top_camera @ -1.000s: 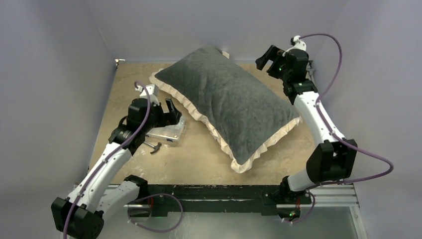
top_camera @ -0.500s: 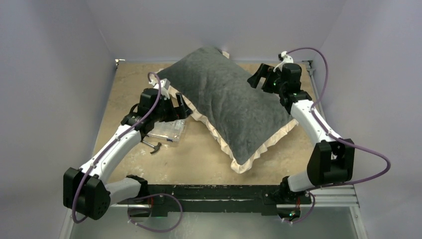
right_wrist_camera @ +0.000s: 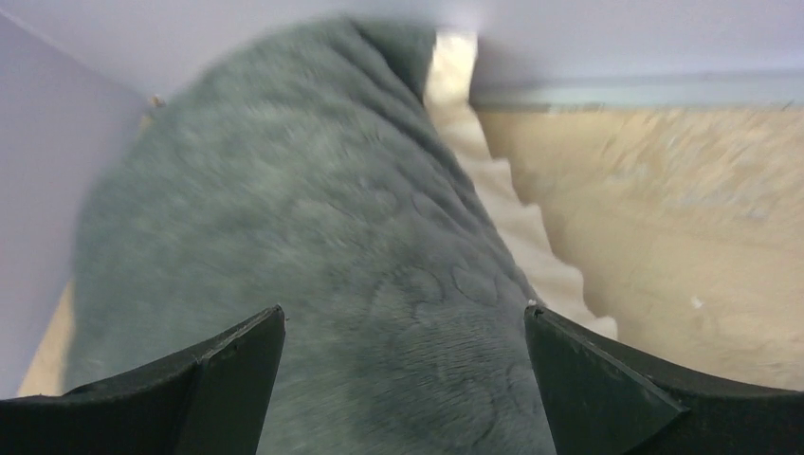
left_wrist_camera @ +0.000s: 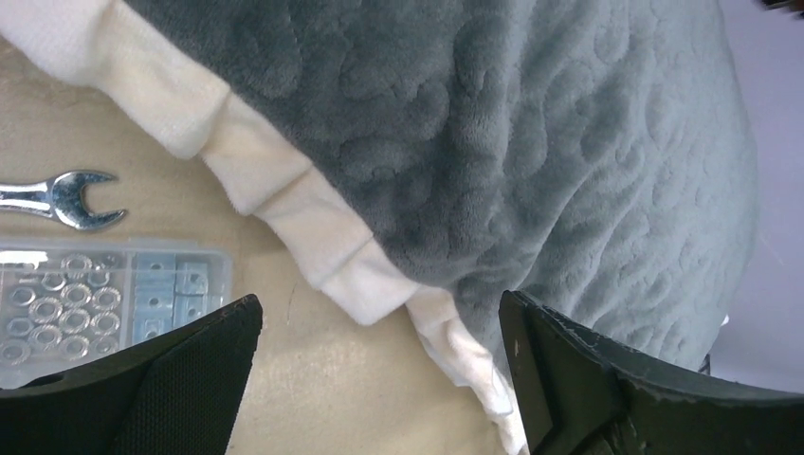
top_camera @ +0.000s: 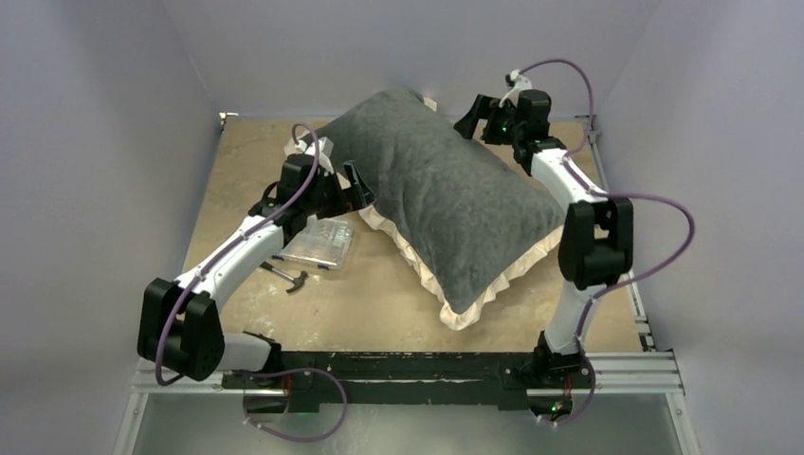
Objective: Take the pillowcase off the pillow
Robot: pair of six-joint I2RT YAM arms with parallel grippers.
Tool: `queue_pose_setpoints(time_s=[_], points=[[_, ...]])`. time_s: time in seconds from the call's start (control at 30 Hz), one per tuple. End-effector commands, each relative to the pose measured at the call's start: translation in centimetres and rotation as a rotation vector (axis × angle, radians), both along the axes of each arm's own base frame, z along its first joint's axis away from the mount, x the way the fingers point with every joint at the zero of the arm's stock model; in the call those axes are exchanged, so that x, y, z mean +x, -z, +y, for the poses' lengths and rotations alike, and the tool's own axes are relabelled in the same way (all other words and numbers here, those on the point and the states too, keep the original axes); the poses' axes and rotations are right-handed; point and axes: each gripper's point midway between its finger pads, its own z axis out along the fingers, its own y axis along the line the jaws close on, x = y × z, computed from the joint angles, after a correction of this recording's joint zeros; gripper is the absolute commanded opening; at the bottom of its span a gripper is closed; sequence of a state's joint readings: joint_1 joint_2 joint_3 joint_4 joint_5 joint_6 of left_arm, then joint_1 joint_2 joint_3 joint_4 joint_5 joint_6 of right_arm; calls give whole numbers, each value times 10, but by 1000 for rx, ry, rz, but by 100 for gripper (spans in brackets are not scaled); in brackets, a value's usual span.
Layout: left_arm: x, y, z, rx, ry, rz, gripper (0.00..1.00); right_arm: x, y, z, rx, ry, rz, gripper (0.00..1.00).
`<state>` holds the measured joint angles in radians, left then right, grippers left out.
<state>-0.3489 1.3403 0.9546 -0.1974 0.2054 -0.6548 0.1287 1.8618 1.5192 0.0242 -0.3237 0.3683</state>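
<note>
The fingers of my right gripper are above the grey fabric (right_wrist_camera: 313, 237) and would miss it if they closed now. They need to go about 9 cm to the left and about 3 cm lower before closing.
The pillowcase (top_camera: 446, 194), dark grey quilted with a cream frill, lies plump and diagonal across the table, still filled. The white pillow inside it is hidden. My left gripper (top_camera: 353, 185) is open at the pillowcase's left edge; in the left wrist view (left_wrist_camera: 379, 318) its jaws straddle the cream frill (left_wrist_camera: 284, 204) just above the table. My right gripper (top_camera: 471, 116) is open over the pillowcase's far right edge; in the right wrist view (right_wrist_camera: 403, 318) the grey fabric (right_wrist_camera: 313, 237) fills the space between the jaws.
A clear plastic box of small parts (top_camera: 319, 244) lies left of the pillowcase, also in the left wrist view (left_wrist_camera: 104, 294). A wrench (left_wrist_camera: 62, 197) and a small tool (top_camera: 289, 277) lie beside it. Grey walls enclose the table on three sides.
Both arms have reached forward. The left gripper moved up and right to the frill at the pillowcase's left edge. The right gripper moved left to the middle of the far right edge.
</note>
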Motion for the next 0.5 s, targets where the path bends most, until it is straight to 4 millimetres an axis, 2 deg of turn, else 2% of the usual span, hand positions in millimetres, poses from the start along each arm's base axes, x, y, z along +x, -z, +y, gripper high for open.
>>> queue_pose_setpoints(time_s=[0.0,0.17,0.27,0.37,0.47], points=[[25,-20,-13,-55,3,-70,92,9,23,30,18,-178,-19,99],[26,15,-40,-57,78,-6,78,-9,63,74,42,-331,25,99],[21,42,-58,-45,115,47,74,-26,76,96,59,-412,40,95],[20,66,-79,-52,146,76,72,-39,80,111,70,-462,44,83],[15,86,-94,-54,171,117,69,-48,73,124,65,-493,34,61]])
